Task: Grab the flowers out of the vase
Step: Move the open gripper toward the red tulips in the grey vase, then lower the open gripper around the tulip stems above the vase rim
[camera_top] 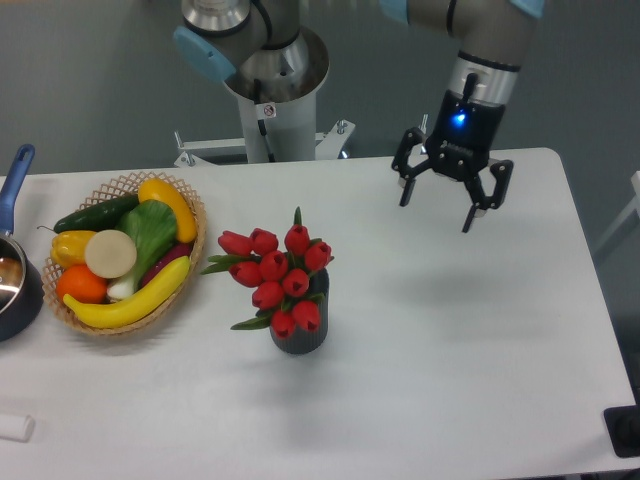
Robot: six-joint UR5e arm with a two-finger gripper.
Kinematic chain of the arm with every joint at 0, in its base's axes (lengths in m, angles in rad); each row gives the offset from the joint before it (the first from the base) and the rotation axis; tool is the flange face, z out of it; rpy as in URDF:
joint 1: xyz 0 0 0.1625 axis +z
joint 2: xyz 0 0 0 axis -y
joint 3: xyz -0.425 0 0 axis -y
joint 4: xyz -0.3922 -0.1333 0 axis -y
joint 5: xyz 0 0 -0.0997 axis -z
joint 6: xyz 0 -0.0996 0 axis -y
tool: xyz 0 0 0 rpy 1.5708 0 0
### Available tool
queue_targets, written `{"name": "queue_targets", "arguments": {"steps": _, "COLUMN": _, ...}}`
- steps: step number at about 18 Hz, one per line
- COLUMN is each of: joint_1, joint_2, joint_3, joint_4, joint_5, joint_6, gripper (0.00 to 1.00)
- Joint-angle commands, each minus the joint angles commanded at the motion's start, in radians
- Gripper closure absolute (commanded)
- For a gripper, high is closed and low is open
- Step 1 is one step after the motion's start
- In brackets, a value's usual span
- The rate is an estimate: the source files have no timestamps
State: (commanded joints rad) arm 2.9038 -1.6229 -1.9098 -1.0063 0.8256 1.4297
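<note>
My gripper grips the flowers by their stems below the red buds next, to lift the flowers [279, 275] out of the dark vase [301, 340].
The flowers [279, 275], a bunch of red tulip buds with green leaves, stand in the vase [299, 336], a small dark ribbed cylinder near the middle of the white table [460, 360]. The buds hide the vase's mouth and the stems. My gripper [436, 214] hangs above the table at the back right, well to the right of the flowers and higher than them. Its fingers [470, 214] are spread apart, open and empty.
A wicker basket [190, 262] with colourful fruit and vegetables sits left of the flowers. A dark pot [14, 290] with a blue handle is at the left edge. The arm's base column [270, 110] stands behind the table. A small white object [14, 428] lies front left.
</note>
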Motion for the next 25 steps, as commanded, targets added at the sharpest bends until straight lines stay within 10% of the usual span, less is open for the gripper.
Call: {"name": "queue_targets", "arguments": {"steps": 25, "joint_1": -0.190, "joint_2": -0.052, "joint_3": -0.061, "joint_4": 0.009, "joint_5": -0.157, "joint_6": 0.008, "gripper": 0.00}}
